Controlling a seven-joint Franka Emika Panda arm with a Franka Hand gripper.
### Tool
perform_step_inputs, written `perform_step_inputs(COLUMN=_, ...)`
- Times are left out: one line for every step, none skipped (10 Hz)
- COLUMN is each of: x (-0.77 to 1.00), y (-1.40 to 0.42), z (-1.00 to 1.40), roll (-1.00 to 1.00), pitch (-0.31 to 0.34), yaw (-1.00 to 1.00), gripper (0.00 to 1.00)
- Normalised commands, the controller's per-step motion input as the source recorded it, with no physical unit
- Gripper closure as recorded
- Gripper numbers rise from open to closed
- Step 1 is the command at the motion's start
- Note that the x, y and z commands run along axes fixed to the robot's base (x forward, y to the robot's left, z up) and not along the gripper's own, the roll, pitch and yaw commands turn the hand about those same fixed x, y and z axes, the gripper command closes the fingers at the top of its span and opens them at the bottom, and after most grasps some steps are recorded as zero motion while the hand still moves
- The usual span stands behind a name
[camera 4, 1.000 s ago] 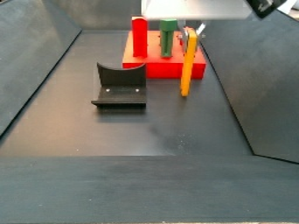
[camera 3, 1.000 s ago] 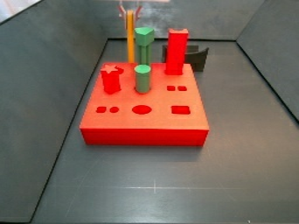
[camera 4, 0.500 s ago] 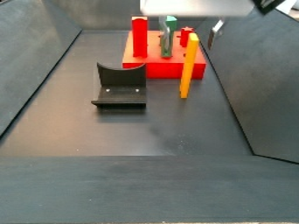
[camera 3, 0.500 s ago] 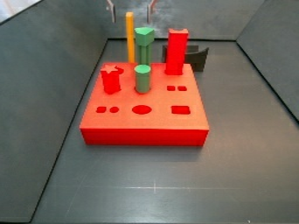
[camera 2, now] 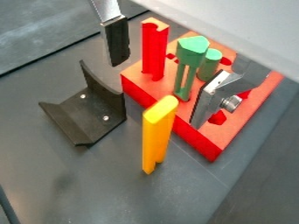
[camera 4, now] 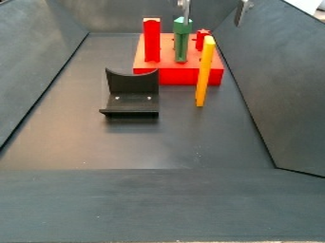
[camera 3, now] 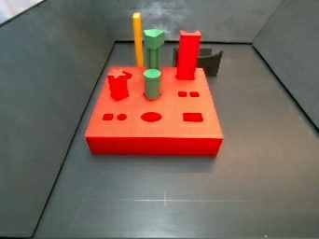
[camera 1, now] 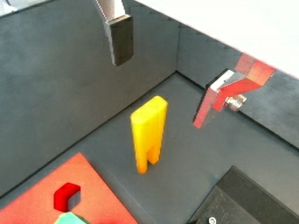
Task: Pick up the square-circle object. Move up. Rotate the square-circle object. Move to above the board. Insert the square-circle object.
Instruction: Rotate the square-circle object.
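I need to rotate the square-circle object and insert it into the board [camera 3: 156, 126], so next I need to grab it with my gripper by its upper end [camera 3: 138, 18].
The square-circle object [camera 4: 203, 71], a slim orange-yellow bar, stands upright on the dark floor right beside the board [camera 4: 172, 74], forked end down. In a side view it [camera 3: 137, 42] rises behind the red board [camera 3: 156, 126]. My gripper [camera 4: 211, 11] hangs open well above the bar, with nothing between its fingers. Both wrist views look down on the bar [camera 1: 147, 134] [camera 2: 158, 133], which is below the gripper [camera 1: 172, 68] [camera 2: 166, 68] and apart from both fingers [camera 1: 121, 39] [camera 2: 115, 39].
On the board stand a tall red pillar [camera 3: 188, 54], two green pegs [camera 3: 152, 82] and a small red piece [camera 3: 118, 84]. The dark fixture [camera 4: 131, 92] sits on the floor near the board. Grey walls [camera 3: 50, 65] enclose the floor.
The gripper has let go of the bar's top and risen straight up. The bar stays standing on the floor beside the board.
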Motion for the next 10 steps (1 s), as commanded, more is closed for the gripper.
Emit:
perform_step_inputs(x=0.02, y=0.00, z=-0.11, roll=0.00, pitch=0.013, yaw=-1.00, gripper=0.00)
perform_step_inputs(x=0.03, y=0.01, z=-0.08, roll=0.00, pitch=0.011, yaw=-1.00, gripper=0.00)
perform_step_inputs(x=0.03, y=0.01, z=-0.06, roll=0.00, pitch=0.010, yaw=-1.00, gripper=0.00)
perform_step_inputs(x=0.03, y=0.01, z=-0.05, roll=0.00, pitch=0.010, yaw=-1.00, gripper=0.00)
perform_step_inputs(x=0.04, y=0.01, z=-0.04, roll=0.00, pitch=0.009, yaw=-1.00, gripper=0.00)
perform_step_inputs(x=0.04, y=0.01, z=-0.04, roll=0.00, pitch=0.009, yaw=-1.00, gripper=0.00)
perform_step_inputs(x=0.04, y=0.01, z=-0.03, roll=0.01, pitch=0.010, yaw=-1.00, gripper=0.00)
perform_step_inputs(x=0.04, y=0.01, z=-0.03, roll=0.01, pitch=0.010, yaw=-1.00, gripper=0.00)
perform_step_inputs(x=0.04, y=0.01, z=-0.03, roll=0.01, pitch=0.011, yaw=-1.00, gripper=0.00)
perform_step_inputs(x=0.04, y=0.02, z=-0.03, roll=0.01, pitch=0.012, yaw=-1.00, gripper=0.00)
